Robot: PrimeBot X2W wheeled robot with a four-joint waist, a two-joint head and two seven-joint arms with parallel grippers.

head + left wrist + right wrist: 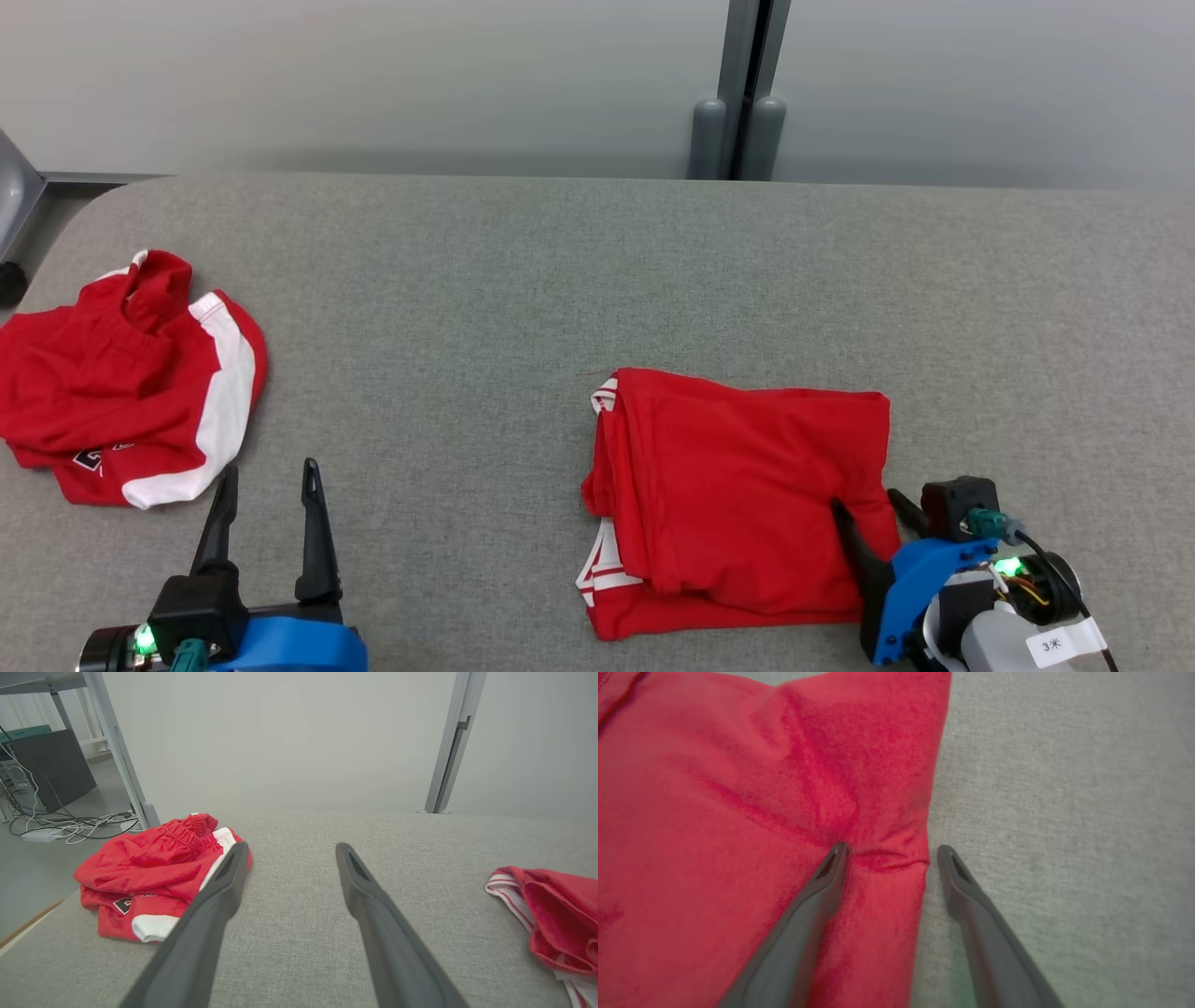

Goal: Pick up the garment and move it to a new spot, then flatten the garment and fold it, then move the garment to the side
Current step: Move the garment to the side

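Note:
Next, my right gripper grabs the red garment by its plain folded edge (886,448), opposite the striped trim (606,562), to move the garment to the side.
The garment (738,495), red with white-striped trim, lies folded into a rough rectangle on the grey table (523,280), right of centre. My right gripper (864,499) is at its near right edge, open. In the right wrist view the right gripper (893,848) straddles that edge: one finger (817,896) presses on the red cloth (738,812), which puckers at its tip, and the other stands over bare table. My left gripper (269,469) hovers open at the lower left with nothing between its fingers. From the left wrist view, the left gripper (292,845) points over bare table, with the garment (551,910) off to the right.
A second red garment with white panels (121,383) lies crumpled at the table's left edge, just beyond my left gripper; it appears as a heap (149,868) in the left wrist view. A grey post (742,93) stands behind the table. Cables (70,828) lie on the floor to the left.

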